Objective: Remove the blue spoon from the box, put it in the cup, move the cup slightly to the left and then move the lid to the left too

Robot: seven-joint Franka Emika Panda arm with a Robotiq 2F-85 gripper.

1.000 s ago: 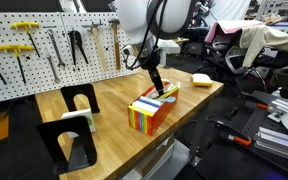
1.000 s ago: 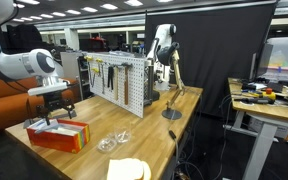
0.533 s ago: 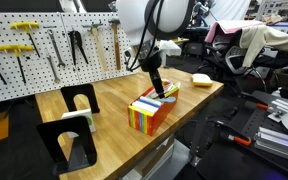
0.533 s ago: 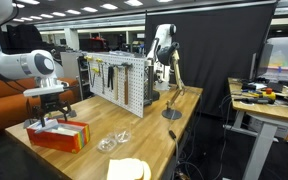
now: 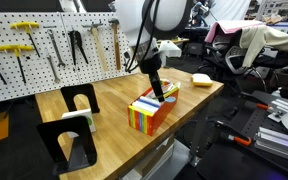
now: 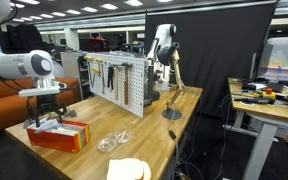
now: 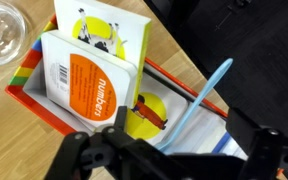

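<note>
I will next pick up the blue spoon [image 7: 206, 93] across its handle, inward of the handle's end. An end of the spoon then stays free to go in the cup.
The box [image 5: 149, 112] has rainbow stripes and an orange-red rim, and stands on the wooden table; it also shows in an exterior view [image 6: 60, 136] and in the wrist view [image 7: 44, 108]. The blue spoon [image 7: 206, 93] lies slanted inside it over cards, its handle end past the rim. My gripper [image 7: 169, 152] hangs just above the box's inside in both exterior views [image 5: 160, 92] [image 6: 46, 120]. Its fingers are spread on either side of the spoon and hold nothing. The clear cup [image 7: 2, 30] stands on the table beside the box. Clear glassware [image 6: 114, 140], possibly the cup and lid, sits beside the box.
A yellow sponge-like pad [image 5: 201, 79] lies near the table's far corner and shows near the front edge in an exterior view [image 6: 130, 170]. Black bookends [image 5: 72, 140] stand on the table. A pegboard with tools [image 5: 54, 45] backs it.
My gripper has shifted slightly over the box. The box, the spoon and the cup have not moved.
</note>
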